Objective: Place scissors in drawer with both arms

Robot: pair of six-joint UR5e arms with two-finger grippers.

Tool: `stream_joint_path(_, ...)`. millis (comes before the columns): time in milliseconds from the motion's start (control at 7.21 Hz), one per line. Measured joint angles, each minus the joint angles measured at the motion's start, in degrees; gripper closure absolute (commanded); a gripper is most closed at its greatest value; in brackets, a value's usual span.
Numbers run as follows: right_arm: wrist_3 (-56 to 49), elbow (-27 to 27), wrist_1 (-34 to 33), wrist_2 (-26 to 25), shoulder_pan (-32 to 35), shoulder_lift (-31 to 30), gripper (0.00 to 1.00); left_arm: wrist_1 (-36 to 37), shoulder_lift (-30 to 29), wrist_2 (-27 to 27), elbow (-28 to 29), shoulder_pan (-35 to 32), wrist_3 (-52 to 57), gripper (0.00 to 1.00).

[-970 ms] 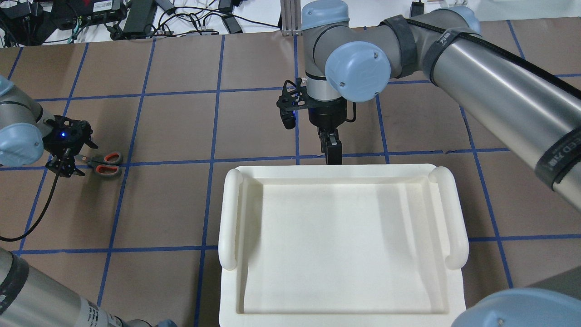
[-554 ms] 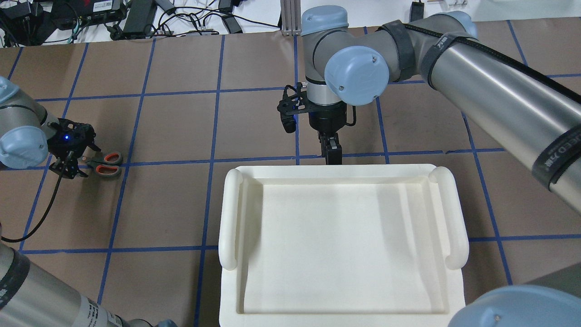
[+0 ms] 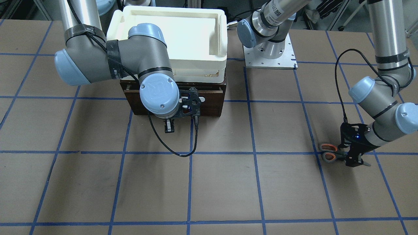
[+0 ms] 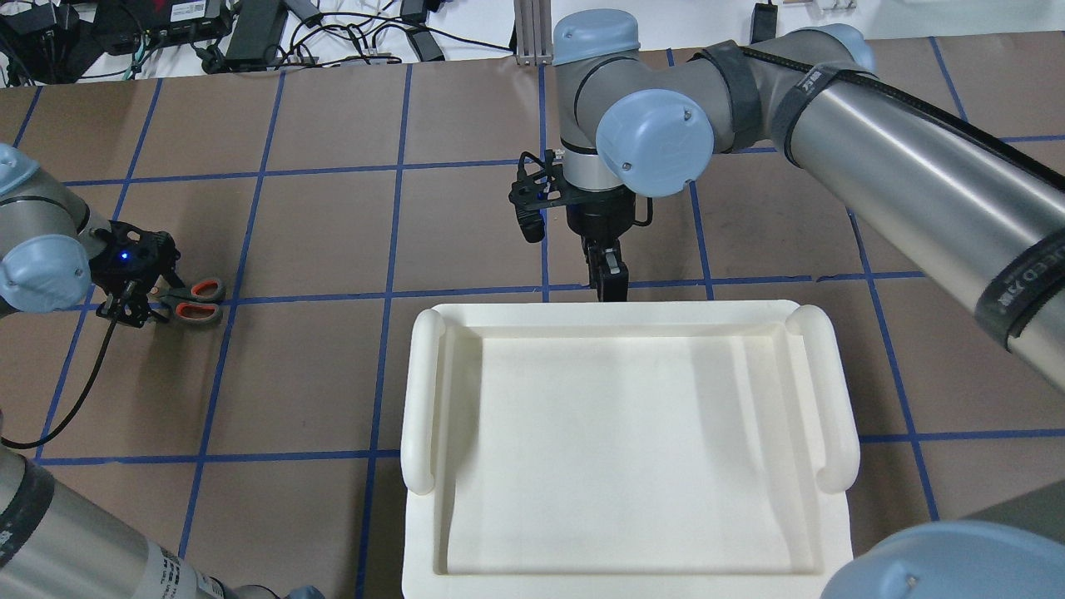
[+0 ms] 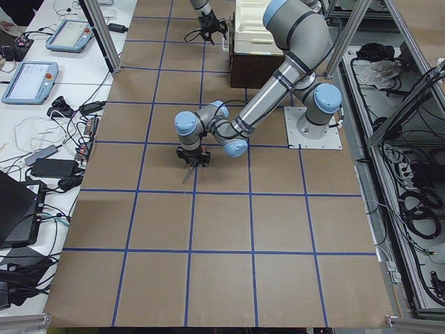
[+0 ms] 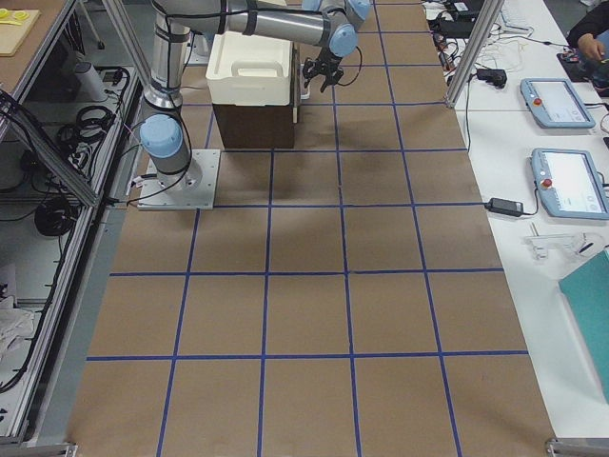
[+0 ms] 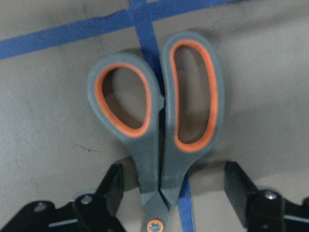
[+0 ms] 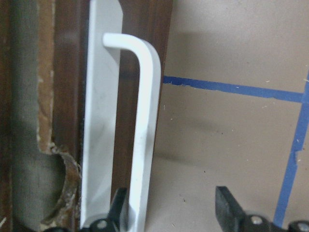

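The scissors need to go in the drawer, so my left gripper will grab them next by their handles beside their pivot point(image 7: 159, 181).
The scissors point(image 4: 198, 300) lie on the table at the left, handles with orange-lined loops pointing right; they also show in the front view point(image 3: 328, 152) and the left wrist view point(image 7: 159, 130). My left gripper point(image 4: 143, 301) is open, low over them, with a finger point(image 7: 114, 186) on each side of the shanks near the pivot. The dark brown drawer point(image 3: 212, 103) is shut under the cream bin. My right gripper point(image 3: 169, 128) is open at the drawer front, and the white bar handle point(image 8: 145, 135) stands between its fingers point(image 8: 226, 205), close to the left one.
The cream-white plastic bin point(image 4: 624, 310) sits on top of the drawer cabinet. Cables and power supplies point(image 4: 250, 33) lie beyond the table's far edge. Blue tape lines grid the brown table top. The left arm's base plate point(image 3: 269, 54) is bolted beside the cabinet.
The left gripper has come down and a little closer onto the scissors' shanks. The right wrist has shifted slightly at the drawer front. The scissors have not moved.
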Motion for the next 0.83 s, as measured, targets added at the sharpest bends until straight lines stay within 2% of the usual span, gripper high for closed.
stream_joint_path(277,-0.1,-0.86,-2.15,-0.11,-0.39,0.23,0.47,0.27,0.09,0.02,0.07,0.05,0.69,0.82)
stream_joint_path(554,-0.26,-2.64,-4.75,-1.28,-0.81,1.73,0.48,0.33,0.46,0.01,0.3,0.06,0.89,0.98)
stream_joint_path(832,-0.71,-5.57,-5.48,-2.16,-1.56,3.63,0.48,0.39,1.25,-0.05,0.75,0.05,1.03,1.0)
